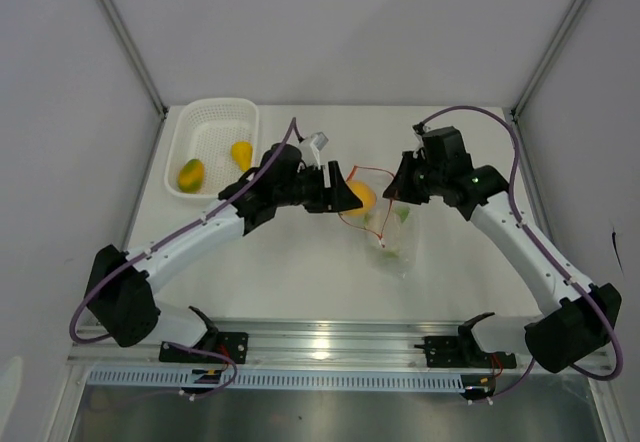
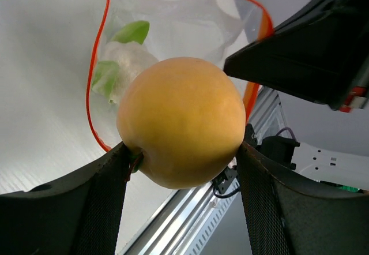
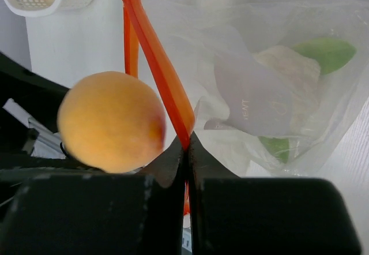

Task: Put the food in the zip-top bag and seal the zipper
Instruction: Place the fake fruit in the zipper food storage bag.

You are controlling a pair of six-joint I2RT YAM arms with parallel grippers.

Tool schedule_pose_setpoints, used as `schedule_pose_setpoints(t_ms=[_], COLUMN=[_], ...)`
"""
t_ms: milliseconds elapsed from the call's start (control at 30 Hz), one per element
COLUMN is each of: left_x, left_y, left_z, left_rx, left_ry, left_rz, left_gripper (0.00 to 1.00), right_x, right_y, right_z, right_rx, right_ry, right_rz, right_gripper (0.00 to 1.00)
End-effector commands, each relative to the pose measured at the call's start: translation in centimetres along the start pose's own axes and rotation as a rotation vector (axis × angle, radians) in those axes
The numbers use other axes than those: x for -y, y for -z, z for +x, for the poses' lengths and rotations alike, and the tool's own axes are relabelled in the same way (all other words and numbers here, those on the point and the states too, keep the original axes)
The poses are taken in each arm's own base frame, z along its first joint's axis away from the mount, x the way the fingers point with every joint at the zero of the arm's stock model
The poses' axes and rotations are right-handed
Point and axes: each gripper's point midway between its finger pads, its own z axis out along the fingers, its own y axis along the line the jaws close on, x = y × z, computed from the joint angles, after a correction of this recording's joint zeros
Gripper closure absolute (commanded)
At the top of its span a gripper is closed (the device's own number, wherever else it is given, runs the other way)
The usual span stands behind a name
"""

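Observation:
The orange round fruit (image 2: 181,121) is hanging outside the bag's zipper and would fall outside the bag's opening if the left gripper opened now, so the left gripper should move the fruit about 4 cm down and about 4 cm to the right, into the bag, before releasing it.
My left gripper (image 1: 345,197) is shut on the orange round fruit (image 2: 181,121), holding it at the open mouth of the clear zip-top bag (image 1: 392,237). The fruit also shows in the top view (image 1: 360,198) and the right wrist view (image 3: 110,121). My right gripper (image 1: 398,190) is shut on the orange-red zipper strip (image 3: 158,64) and holds the bag's mouth up and open. The zipper loop (image 2: 92,76) rings the mouth. The white cauliflower-like piece with green (image 2: 124,64) lies inside the bag and also shows in the right wrist view (image 3: 282,70).
A white mesh basket (image 1: 205,114) stands at the back left. It holds a yellow pear-shaped fruit (image 1: 241,154) and a yellow-green fruit (image 1: 191,173). Frame posts rise at both back corners. A metal rail (image 1: 330,342) runs along the near edge.

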Motion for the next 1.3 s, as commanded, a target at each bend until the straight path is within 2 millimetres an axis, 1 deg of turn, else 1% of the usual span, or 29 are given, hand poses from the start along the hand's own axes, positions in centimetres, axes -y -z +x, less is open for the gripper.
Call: schedule_pose_setpoints(t_ms=[0, 33, 67, 100, 133, 233, 267, 333, 367, 433, 467, 500, 533, 567, 600, 700, 733, 767, 833, 867, 900, 967, 1000, 1033, 1100, 1133, 1200, 1233, 1267], left_x=[1.5, 1.4, 0.9, -0.1, 0.8, 0.9, 1.3, 1.0, 1.3, 0.8, 1.0, 0.9, 0.8, 0.5, 0.3, 0.0, 0.0, 0.0, -0.4, -0.4, -0.2, -0.5, 0.3, -0.6, -0.1, -0.1, 0.3, 0.6, 0.1], left_y=[-1.4, -1.7, -2.0, -3.0, -3.2, -4.4, -4.6, -5.1, -5.3, -5.8, -5.9, -6.1, -6.2, -6.5, -6.7, -7.3, -7.4, -7.4, -7.1, -6.9, -6.3, -5.8, -4.8, -4.5, -3.6, -2.7, -1.7, -0.6, -0.2], left_z=[-1.3, -1.2, -0.5, 0.0, -0.7, -0.6, -1.1, -1.0, -1.3, -1.1, -1.4, -1.4, -1.5, -1.3, -1.2, -0.7, -0.6, -0.6, -0.7, -0.9, -1.0, -1.0, -1.5, -0.6, -1.1, -0.9, -1.2, -1.5, -1.6], left_rx=[0.016, 0.006, -0.027, -0.058, -0.059, -0.096, -0.088, -0.1, -0.097, -0.111, -0.107, -0.106, -0.102, -0.108, -0.107, -0.127, -0.128, -0.124, -0.103, -0.093, -0.083, -0.06, -0.032, -0.033, 0.008, 0.023, 0.057, 0.085, 0.107], left_ry=[-0.001, 0.001, 0.016, 0.033, 0.033, 0.055, 0.052, 0.058, 0.055, 0.06, 0.058, 0.06, 0.061, 0.071, 0.071, 0.072, 0.072, 0.06, 0.034, 0.022, 0.009, -0.019, -0.037, -0.044, -0.077, -0.098, -0.118, -0.137, -0.143], left_rz=[0.017, 0.005, -0.023, -0.057, -0.044, -0.035, -0.03, -0.041, -0.036, -0.048, -0.045, -0.048, -0.052, -0.061, -0.066, -0.05, -0.048, -0.042, -0.058, -0.061, -0.062, -0.063, -0.043, -0.066, -0.05, -0.05, -0.044, -0.04, -0.065], left_gripper=[1.0, 1.0, 0.99, 0.99, 1.0, 0.99, 0.99, 1.0, 0.99, 0.99, 0.99, 0.98, 0.94, 0.88, 0.87, 0.54, 0.45, 0.33, 0.25, 0.18, 0.01, 0.01, 0.01, 0.01, 0.01, 0.01, 0.01, 0.01, 0.01], right_x=[-2.4, -2.4, -2.5, -2.6, -2.5, -2.6, -2.7, -2.8, -3.1, -3.2, -3.3, -3.4, -3.5, -3.6, -3.7, -3.8, -3.8, -3.8, -3.7, -3.6, -3.5, -3.3, -3.3, -3.2, -3.0, -2.9, -2.5, -2.4, -2.4], right_y=[1.9, 1.9, 1.9, 1.8, 1.7, 1.3, 1.2, 1.0, 1.1, 1.0, 1.0, 1.1, 1.2, 1.3, 1.4, 1.7, 1.8, 1.9, 2.0, 2.1, 2.1, 2.3, 2.3, 2.4, 2.4, 2.5, 2.3, 2.3, 2.3], right_z=[-1.7, -1.7, -1.6, -1.4, -1.2, -0.6, -0.5, -0.1, -0.1, 0.0, 0.0, -0.1, -0.2, -0.3, -0.3, -0.6, -0.6, -0.7, -0.7, -0.7, -0.7, -0.8, -0.8, -0.8, -0.9, -0.9, -0.8, -0.8, -0.8], right_rx=[0.074, 0.072, 0.07, 0.063, 0.058, 0.044, 0.041, 0.036, 0.038, 0.038, 0.039, 0.043, 0.049, 0.053, 0.056, 0.068, 0.068, 0.073, 0.078, 0.08, 0.082, 0.088, 0.09, 0.092, 0.095, 0.093, 0.088, 0.085, 0.086], right_ry=[0.001, 0.002, 0.005, 0.006, 0.006, 0.008, 0.008, 0.008, 0.01, 0.011, 0.012, 0.012, 0.013, 0.013, 0.013, 0.017, 0.018, 0.018, 0.018, 0.018, 0.021, 0.021, 0.024, 0.024, 0.026, 0.028, 0.028, 0.029, 0.031], right_rz=[-0.078, -0.08, -0.085, -0.087, -0.087, -0.091, -0.094, -0.095, -0.1, -0.098, -0.101, -0.103, -0.105, -0.106, -0.107, -0.109, -0.108, -0.104, -0.101, -0.096, -0.093, -0.085, -0.084, -0.082, -0.076, -0.075, -0.067, -0.066, -0.065], right_gripper=[1.0, 1.0, 1.0, 1.0, 1.0, 1.0, 1.0, 1.0, 1.0, 1.0, 1.0, 1.0, 1.0, 1.0, 1.0, 1.0, 1.0, 1.0, 1.0, 1.0, 1.0, 1.0, 1.0, 1.0, 1.0, 1.0, 1.0, 1.0, 1.0])
